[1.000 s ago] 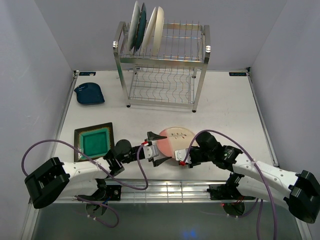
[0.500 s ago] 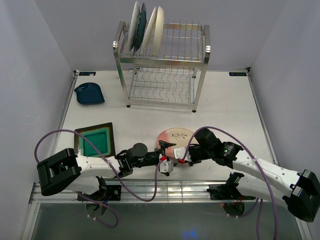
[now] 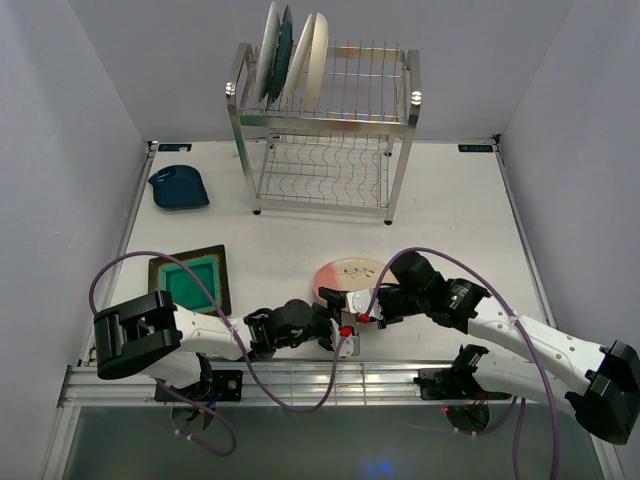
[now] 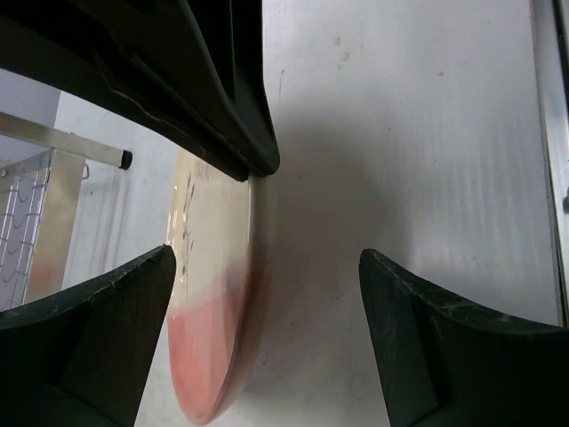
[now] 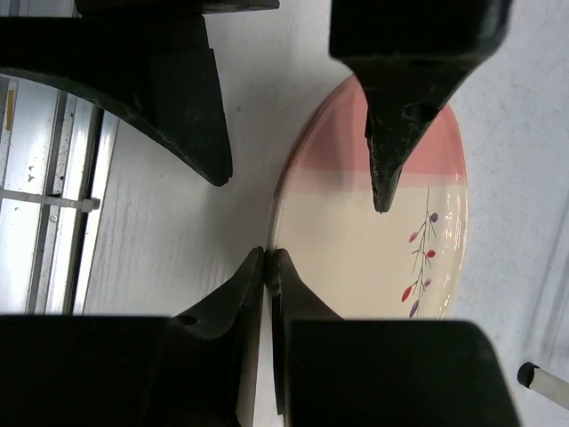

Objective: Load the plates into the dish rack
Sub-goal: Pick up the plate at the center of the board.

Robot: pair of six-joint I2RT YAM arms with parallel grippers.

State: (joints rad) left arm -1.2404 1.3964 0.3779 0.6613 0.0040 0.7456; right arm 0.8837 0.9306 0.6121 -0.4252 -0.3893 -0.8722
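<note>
My left gripper is going to grab the pink and cream plate by its pink rim next. The plate's opposite rim stays free to slot into the rack [image 3: 325, 130].
The pink and cream plate [image 3: 348, 277] is tipped up on edge on the table near the front. My right gripper [image 3: 366, 308] is shut on its rim [image 5: 277, 233]. My left gripper [image 3: 340, 322] is open, with the plate's pink edge [image 4: 209, 356] between its fingers [image 4: 98, 338] and not touching either. The dish rack [image 3: 325, 130] stands at the back. A white plate [image 3: 268, 50], a dark teal plate [image 3: 284, 48] and two cream plates [image 3: 315, 52] stand in its top tier. The square green plate [image 3: 190, 283] and the small dark blue dish [image 3: 178, 187] lie on the left.
The rack's lower tier [image 3: 322, 172] holds nothing. A metal rail [image 3: 330, 378] runs along the table's front edge, just in front of both grippers. One rack leg [image 4: 67, 147] shows beyond the plate in the left wrist view.
My left gripper has moved right along the front edge and now straddles the plate's near edge. My right gripper has tipped the plate up from lying flat.
</note>
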